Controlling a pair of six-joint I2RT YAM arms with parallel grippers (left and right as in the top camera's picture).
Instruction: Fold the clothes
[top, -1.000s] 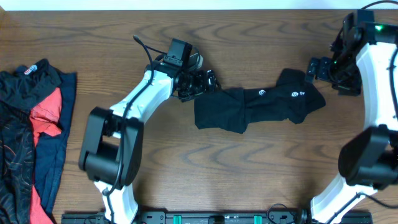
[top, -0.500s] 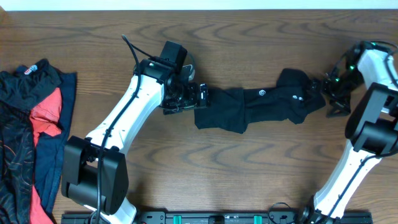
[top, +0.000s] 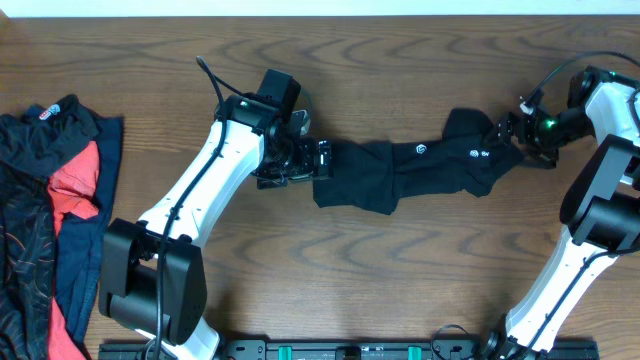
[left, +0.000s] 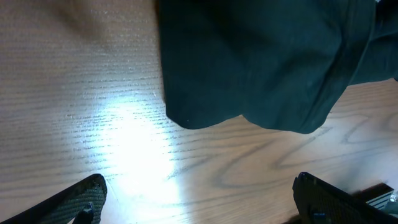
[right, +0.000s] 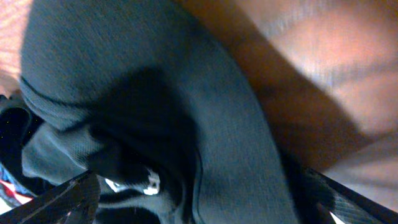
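Note:
I should next use my right gripper to grab the black garment (top: 400, 175) by its end farthest from my left gripper. Then I can fold it over onto the rest.
A plain black garment (top: 400, 175) with small white logo prints lies bunched in a long strip at the table's middle. My left gripper (top: 322, 160) sits at its left edge. In the left wrist view my left gripper (left: 199, 190) is open over bare wood, with the black fabric (left: 261, 62) just ahead of the fingers. My right gripper (top: 512, 130) is at the garment's right end. In the right wrist view my right gripper (right: 199, 190) is open, and the black cloth (right: 236, 143) lies between its spread fingers.
A heap of other clothes lies at the left table edge: a black-patterned one (top: 20, 260), a red one (top: 75, 175) and a navy one (top: 88, 260). Wooden table (top: 400, 270) all round.
My left gripper has risen a little at the garment's left edge. My right gripper has swung low onto the garment's right end. The garment has barely shifted.

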